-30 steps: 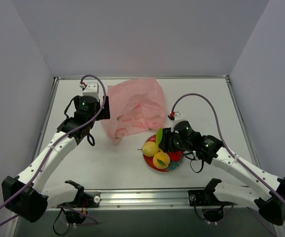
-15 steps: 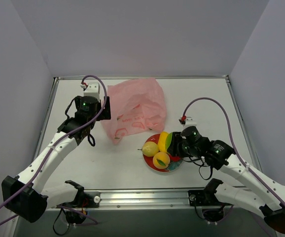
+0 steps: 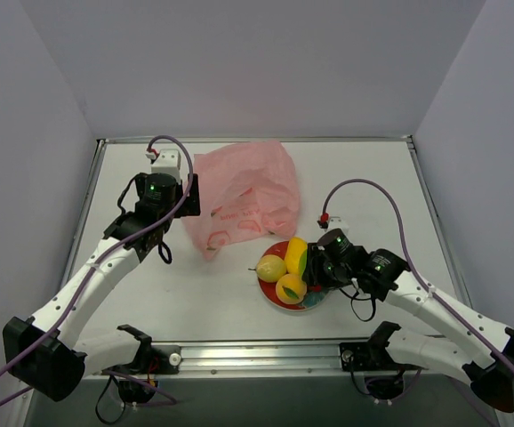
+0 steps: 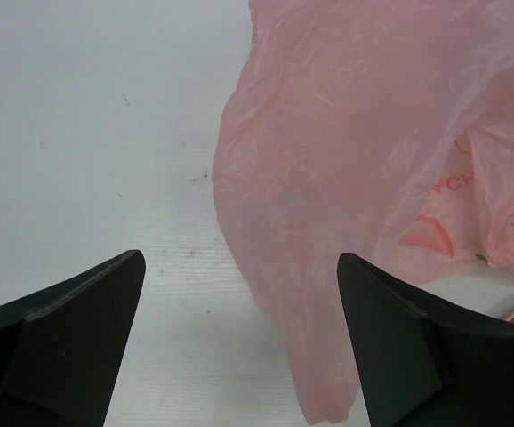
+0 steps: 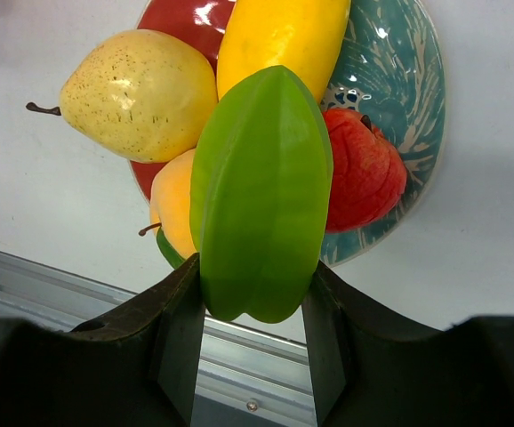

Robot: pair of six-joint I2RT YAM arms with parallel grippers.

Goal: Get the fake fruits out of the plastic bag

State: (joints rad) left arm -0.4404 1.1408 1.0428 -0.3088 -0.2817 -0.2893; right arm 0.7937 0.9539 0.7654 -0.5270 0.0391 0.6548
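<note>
The green fruit is low between the red and yellow-orange fruits, so my right gripper can release it among them on the plate.
The pink plastic bag lies crumpled at the back middle, and its lower tip lies on the table below my left fingers. My left gripper is open and empty at the bag's left edge. My right gripper is shut on a green fruit, held just above the plate. On the plate lie a speckled yellow pear, a long yellow fruit, a red fruit and a yellow-orange fruit.
The metal rail of the table's near edge runs just below the plate. Grey walls close in the table on the left, back and right.
My right gripper has shifted a little right and nearer over the plate with the green fruit, uncovering the long yellow fruit. The left arm and bag have not moved.
</note>
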